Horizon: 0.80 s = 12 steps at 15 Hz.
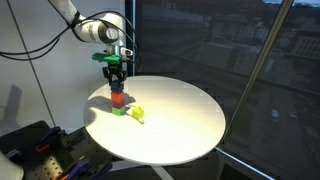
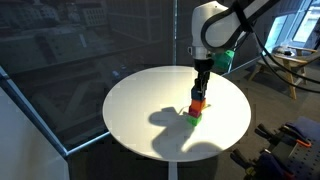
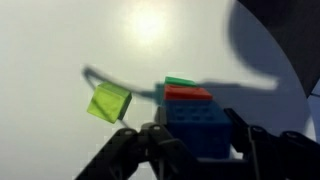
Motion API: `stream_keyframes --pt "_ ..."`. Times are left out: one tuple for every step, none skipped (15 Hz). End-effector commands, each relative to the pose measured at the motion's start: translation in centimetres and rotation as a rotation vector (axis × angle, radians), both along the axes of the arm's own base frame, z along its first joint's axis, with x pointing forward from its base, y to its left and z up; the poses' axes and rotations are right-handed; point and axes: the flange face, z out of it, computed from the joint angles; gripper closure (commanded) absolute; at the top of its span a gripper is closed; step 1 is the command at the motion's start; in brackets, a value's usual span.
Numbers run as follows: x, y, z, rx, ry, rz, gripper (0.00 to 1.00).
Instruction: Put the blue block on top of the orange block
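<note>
The blue block is upright over the orange block and would land on it if I opened now, so it is time to release the blue block.
The blue block point(image 3: 200, 125) sits between the fingers of my gripper point(image 3: 195, 140), which is shut on it. In the wrist view the orange block point(image 3: 188, 94) lies right beyond it, with a green cube point(image 3: 180, 81) behind that. In both exterior views the gripper point(image 1: 115, 75) point(image 2: 201, 84) points straight down over a small stack: the blue block point(image 1: 116, 88) on or just over the orange block point(image 1: 118, 99) point(image 2: 197, 104), which rests on a red block on the green cube point(image 1: 120, 110) point(image 2: 194, 115). I cannot tell whether blue touches orange.
A yellow cube point(image 1: 137, 115) point(image 3: 108, 103) lies loose on the round white table point(image 1: 180, 125) point(image 2: 140, 110), close beside the stack. Glass walls stand behind the table. Dark equipment point(image 1: 30, 145) sits below the table's edge.
</note>
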Motion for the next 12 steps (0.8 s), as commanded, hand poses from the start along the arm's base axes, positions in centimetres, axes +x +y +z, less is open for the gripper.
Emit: stream_keyframes --pt "-0.54 0.48 0.47 0.004 -0.008 -0.023 0.66" --pt "-0.56 0.49 0.46 0.004 -0.007 -0.023 0.66" --pt "-0.56 0.48 0.45 0.004 -0.009 -0.023 0.66" --pt "-0.56 0.43 0.45 0.005 -0.008 -0.023 0.66" --pt "-0.57 0.42 0.45 0.006 -0.009 -0.023 0.66" --pt "-0.62 0.39 0.47 0.006 -0.010 -0.022 0.30" --pt "-0.65 0.36 0.49 0.008 -0.009 -0.022 0.15" --pt "-0.67 0.35 0.49 0.009 -0.008 -0.023 0.09" --pt "-0.68 0.33 0.48 0.009 -0.007 -0.023 0.01" --pt "-0.68 0.31 0.46 0.009 -0.007 -0.023 0.00" --pt "-0.68 0.29 0.43 0.008 -0.006 -0.023 0.00" --pt "-0.69 0.27 0.41 0.008 -0.005 -0.023 0.00"
